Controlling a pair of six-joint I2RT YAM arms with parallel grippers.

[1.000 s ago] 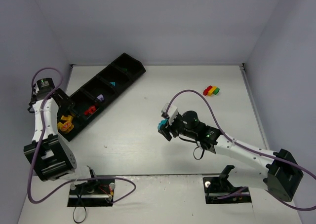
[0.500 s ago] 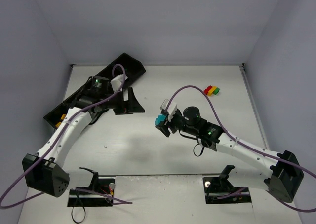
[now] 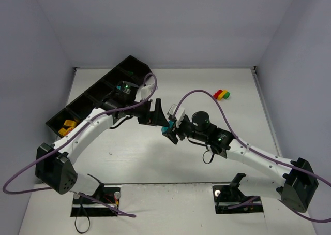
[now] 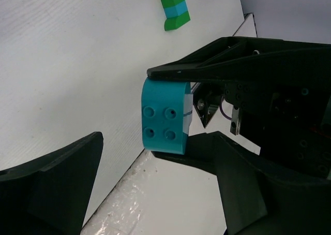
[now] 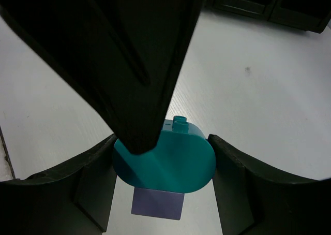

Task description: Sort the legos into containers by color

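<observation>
Most of the teal brick lies beyond the fingers, which reach only its near studs, so my left gripper should move about 2 cm to the right and about 1 cm down before closing on it.
My right gripper (image 3: 170,130) is shut on a teal brick (image 3: 165,129) and holds it above the table's middle. In the right wrist view the teal brick (image 5: 165,160) sits between my fingers with a lilac brick (image 5: 158,204) stuck under it. My left gripper (image 3: 158,116) is open, and its jaws stand either side of the teal brick (image 4: 163,116) without closing on it. One of its fingers (image 5: 129,64) fills the top of the right wrist view. The black tray (image 3: 142,68) lies diagonally at the far left, with yellow and orange bricks (image 3: 66,127) in its near compartment.
A small stack of stuck bricks (image 3: 222,95), red and green among them, lies at the far right of the table. It also shows at the top of the left wrist view (image 4: 173,7). The tray's far compartments (image 5: 269,10) show in the right wrist view.
My left arm has swung from the tray's near end across to the middle, ending open at the teal brick. My right gripper has shifted slightly left with the brick still in it.
</observation>
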